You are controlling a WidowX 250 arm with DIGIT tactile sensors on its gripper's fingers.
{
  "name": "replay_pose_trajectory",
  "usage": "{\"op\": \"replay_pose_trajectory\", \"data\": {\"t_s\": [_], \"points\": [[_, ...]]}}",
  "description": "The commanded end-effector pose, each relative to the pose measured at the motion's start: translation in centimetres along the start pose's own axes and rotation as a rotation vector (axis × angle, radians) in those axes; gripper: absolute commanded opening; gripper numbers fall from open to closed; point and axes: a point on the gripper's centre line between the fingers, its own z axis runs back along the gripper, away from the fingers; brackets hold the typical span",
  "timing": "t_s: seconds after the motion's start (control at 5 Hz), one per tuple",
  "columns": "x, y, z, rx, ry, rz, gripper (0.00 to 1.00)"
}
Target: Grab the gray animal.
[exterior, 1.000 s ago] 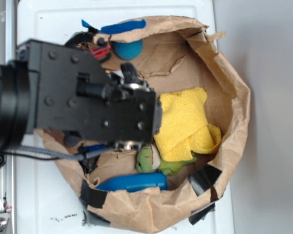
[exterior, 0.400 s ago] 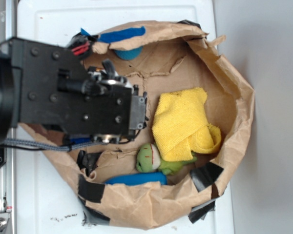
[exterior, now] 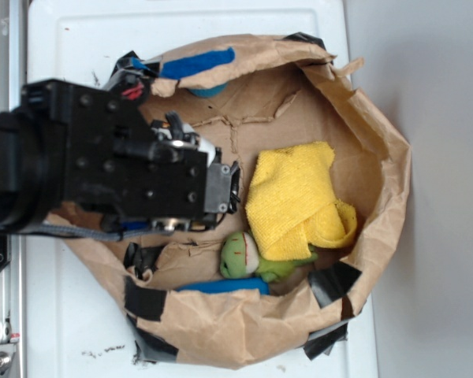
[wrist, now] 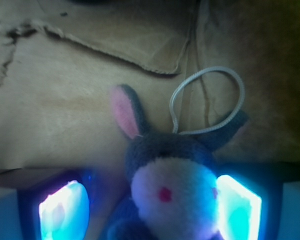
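Note:
I need to lift the gray animal out next, so my gripper needs to grab it by its head (wrist: 171,172). That leaves the string loop of the plush free.
The gray animal (wrist: 165,175), a small plush with a pink-lined ear, white face, red eye and white string loop (wrist: 210,100), lies on the brown paper in the wrist view. My gripper (wrist: 150,210) is open and straddles its head. The right finger (wrist: 237,207) is against the white face, while the left finger (wrist: 62,210) stands off with a gap. In the exterior view the black arm (exterior: 118,169) hangs over the left half of the paper bag (exterior: 378,157) and hides the gray animal.
Inside the bag lie a yellow cloth (exterior: 296,201), a green plush with a pale face (exterior: 244,258) and a blue object (exterior: 221,287) along the near wall. A blue strip (exterior: 193,63) sits on the bag's far rim. The bag stands on a white surface (exterior: 79,31).
The arm has moved down in the bag. The bag's contents have stayed put.

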Motion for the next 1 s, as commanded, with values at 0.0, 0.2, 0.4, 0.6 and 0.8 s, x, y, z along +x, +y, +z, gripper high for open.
{"op": "replay_pose_trajectory", "data": {"t_s": [0.0,0.2,0.4,0.6,0.8], "points": [[0.68,-0.39,0.01,-0.015,0.014,0.018,1.0],[0.78,-0.5,0.01,0.005,0.024,0.035,1.0],[0.74,-0.37,0.18,-0.009,0.021,0.037,0.0],[0.63,-0.24,0.53,-0.026,0.027,0.03,0.0],[0.68,-0.33,0.81,-0.04,0.031,0.037,0.0]]}}
